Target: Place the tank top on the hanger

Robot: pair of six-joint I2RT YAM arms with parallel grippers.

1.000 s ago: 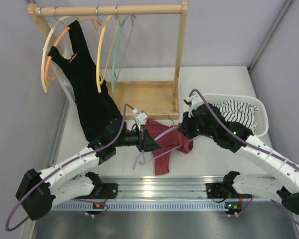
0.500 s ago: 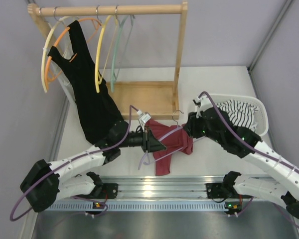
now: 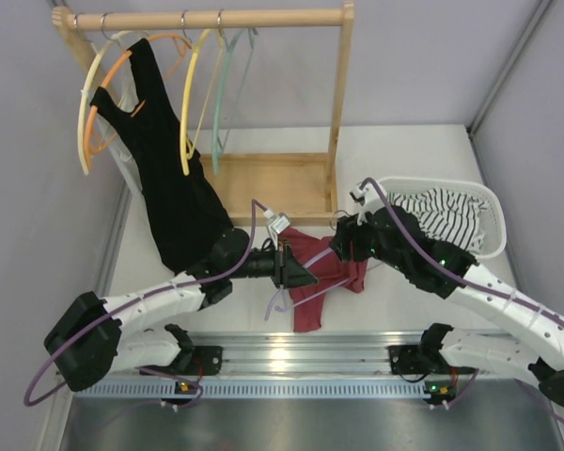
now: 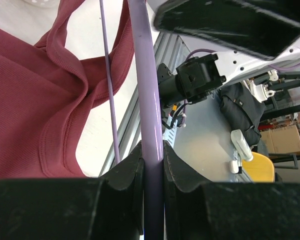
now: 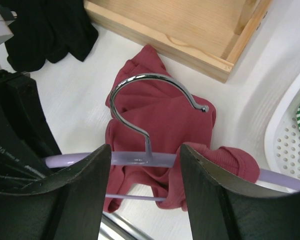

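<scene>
Next, my right gripper grabs the lavender hanger (image 4: 144,90) by the base of its metal hook, which leaves the bare hanger arm free for the tank top's other strap.
The maroon tank top (image 3: 321,274) lies bunched on the white table between my two grippers. My left gripper (image 4: 152,160) is shut on the thick arm of the lavender hanger (image 4: 144,90); the tank top (image 4: 30,100) lies to the left of that arm. My right gripper (image 5: 145,185) is open just above the hanger's neck, one finger on each side of the metal hook (image 5: 140,82). The hanger bar (image 5: 140,160) runs rightward into the tank top (image 5: 165,120) and comes out beyond it. Nothing is gripped between the right fingers (image 5: 210,195).
A wooden rack (image 3: 273,183) stands behind, carrying a black garment (image 3: 169,188) and yellow (image 3: 186,113), orange and pale green hangers. A white basket (image 3: 493,211) with striped cloth (image 3: 442,211) sits at the right. A metal rail (image 3: 291,352) runs along the near edge.
My right gripper has gone from shut to open and shifted left over the hanger's hook. The left gripper has carried the hanger slightly rightward.
</scene>
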